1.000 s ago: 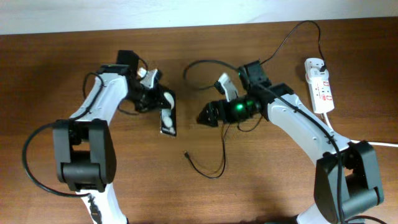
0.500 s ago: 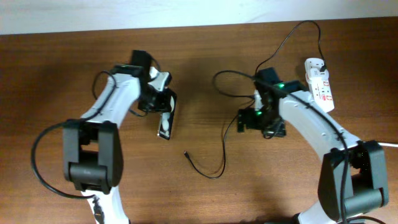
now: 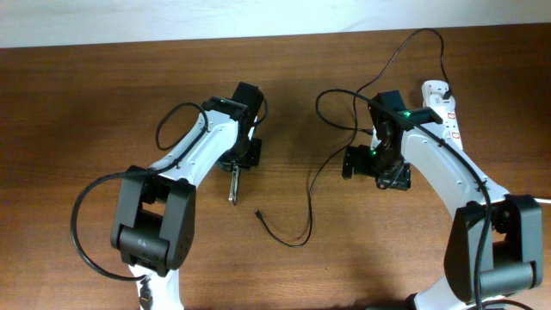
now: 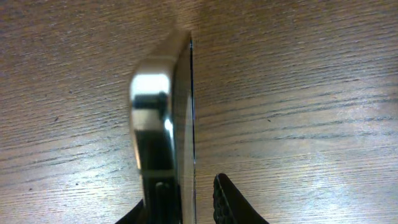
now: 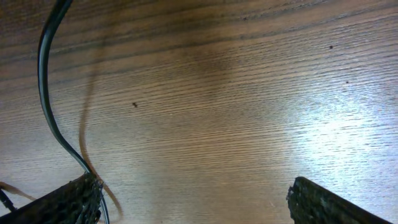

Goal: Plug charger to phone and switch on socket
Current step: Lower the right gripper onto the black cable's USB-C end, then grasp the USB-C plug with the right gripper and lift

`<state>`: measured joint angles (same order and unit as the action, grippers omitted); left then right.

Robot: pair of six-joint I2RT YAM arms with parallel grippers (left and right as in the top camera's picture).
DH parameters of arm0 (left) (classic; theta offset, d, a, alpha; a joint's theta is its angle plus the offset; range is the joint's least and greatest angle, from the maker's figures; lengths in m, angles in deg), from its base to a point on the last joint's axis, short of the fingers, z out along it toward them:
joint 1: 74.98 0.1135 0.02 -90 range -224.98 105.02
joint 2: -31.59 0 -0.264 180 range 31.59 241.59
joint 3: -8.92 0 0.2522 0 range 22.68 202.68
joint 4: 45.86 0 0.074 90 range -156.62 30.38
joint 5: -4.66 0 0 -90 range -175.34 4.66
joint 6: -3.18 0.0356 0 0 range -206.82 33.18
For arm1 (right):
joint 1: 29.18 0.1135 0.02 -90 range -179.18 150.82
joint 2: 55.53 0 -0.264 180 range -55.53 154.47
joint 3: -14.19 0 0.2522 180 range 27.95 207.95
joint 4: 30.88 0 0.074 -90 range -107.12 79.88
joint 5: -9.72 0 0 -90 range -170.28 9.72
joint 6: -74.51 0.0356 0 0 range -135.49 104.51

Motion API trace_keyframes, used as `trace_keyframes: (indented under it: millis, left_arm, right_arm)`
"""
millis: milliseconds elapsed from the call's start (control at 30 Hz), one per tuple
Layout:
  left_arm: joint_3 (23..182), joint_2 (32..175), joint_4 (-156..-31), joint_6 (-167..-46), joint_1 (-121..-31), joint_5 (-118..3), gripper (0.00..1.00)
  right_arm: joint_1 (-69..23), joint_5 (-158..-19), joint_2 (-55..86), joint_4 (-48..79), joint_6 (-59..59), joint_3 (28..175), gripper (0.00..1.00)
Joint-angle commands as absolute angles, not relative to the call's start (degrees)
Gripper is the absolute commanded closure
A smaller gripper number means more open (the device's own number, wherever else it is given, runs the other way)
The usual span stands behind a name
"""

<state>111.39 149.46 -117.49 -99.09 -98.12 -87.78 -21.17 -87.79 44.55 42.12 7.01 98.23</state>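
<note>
The phone's near end needs to stay free to plug in the charger. My left gripper should next pick up the phone across its thickness, toward the phone's far end.
The phone (image 3: 234, 185) stands on its long edge on the table, seen edge-on. My left gripper (image 3: 241, 162) points down over its far end. In the left wrist view the phone (image 4: 161, 124) sits between the fingers of that gripper (image 4: 183, 202). The left finger is against its back, and a thin gap shows beside the right fingertip (image 4: 227, 199). The charger cable (image 3: 312, 176) loops across the middle, and its connector tip (image 3: 257, 213) lies free on the wood. My right gripper (image 3: 372, 168) is wide open and empty (image 5: 193, 190), with the cable (image 5: 46, 93) beside its left finger. The socket (image 3: 449, 120) lies at the far right.
A black plug (image 3: 448, 87) sits in the socket's far end, and a thick white cord (image 3: 529, 200) leaves toward the right edge. The right arm's link crosses over part of the socket. A pale wall strip (image 3: 129, 21) borders the table at the back.
My left gripper moved right and turned the phone from flat to standing on its edge. My right gripper drew back to the right toward the socket, and the cable loop shifted with it.
</note>
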Motion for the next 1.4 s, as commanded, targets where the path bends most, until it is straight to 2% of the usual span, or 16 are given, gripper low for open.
trace_keyframes:
  millis: [0, 200, 267, 500, 600, 667, 767, 833, 933, 1000, 1100, 1167, 1233, 1267, 1300, 1367]
  left_arm:
    - [111.5, 149.7, -117.6, -99.6, -98.1, -88.5, 0.73]
    - [109.9, 149.7, -116.9, -99.6, -98.1, -88.6, 0.75]
    - [109.8, 149.9, -116.7, -99.6, -98.1, -88.6, 0.83]
    - [108.8, 149.9, -116.5, -100.4, -98.1, -91.2, 0.8]
    - [108.0, 149.9, -115.2, -100.5, -98.1, -91.2, 0.86]
    - [108.0, 149.9, -115.0, -100.5, -98.1, -91.2, 0.98]
    - [109.6, 149.7, -115.5, -100.5, -97.9, -90.7, 1.0]
    - [113.2, 148.5, -117.0, -100.4, -95.5, -83.7, 1.0]
    - [115.1, 145.7, -114.7, -95.6, -85.7, -53.3, 1.0]
    - [115.1, 145.7, -114.2, -94.0, -80.5, -45.1, 1.0]
    - [115.0, 145.7, -114.2, -93.4, -73.3, -43.5, 1.0]
    - [114.6, 145.7, -114.2, -93.1, -68.5, -40.1, 1.0]
    - [113.9, 145.7, -114.1, -89.4, -65.1, -33.7, 1.0]
    - [112.8, 145.7, -113.4, -88.4, -64.0, -30.8, 1.0]
    - [111.1, 145.7, -111.7, -88.5, -63.8, -30.0, 1.0]
    - [107.4, 145.8, -107.5, -88.5, -63.8, -29.9, 1.0]
  right_arm:
    - [-21.3, -87.1, 44.2, 42.0, 7.3, 98.0, 0.01]
    - [-21.3, -87.1, 44.2, 42.0, 7.3, 98.0, 0.01]
    - [-21.3, -87.1, 44.2, 42.0, 7.3, 98.0, 0.01]
    - [-21.3, -87.1, 44.2, 42.0, 7.3, 98.0, 0.01]
    - [-21.3, -87.1, 44.2, 41.8, 7.3, 98.0, 0.01]
    - [-21.3, -87.1, 44.2, 41.6, 7.3, 98.0, 0.01]
    - [-21.3, -87.5, 44.1, 41.6, 7.3, 98.0, 0.03]
    - [-20.4, -90.8, 43.1, 40.3, 1.9, 98.1, 0.02]
    - [-17.5, -109.3, 41.6, 39.5, -15.5, 98.1, 0.04]
    - [-14.2, -115.3, 41.6, 39.3, -20.2, 98.0, 0.08]
    - [-7.0, -114.9, 41.6, 36.6, -20.2, 98.0, 0.13]
    - [-2.5, -111.3, 41.6, 32.7, -14.9, 98.0, 0.01]
    - [0.0, -111.3, 41.6, 29.2, -11.9, 98.0, 0.01]
    - [1.8, -111.3, 41.6, 27.8, -11.9, 98.0, 0.21]
    - [3.7, -109.8, 41.7, 26.9, -10.8, 98.0, 0.31]
    - [7.2, -100.1, 41.7, 26.8, -5.9, 98.0, 0.34]
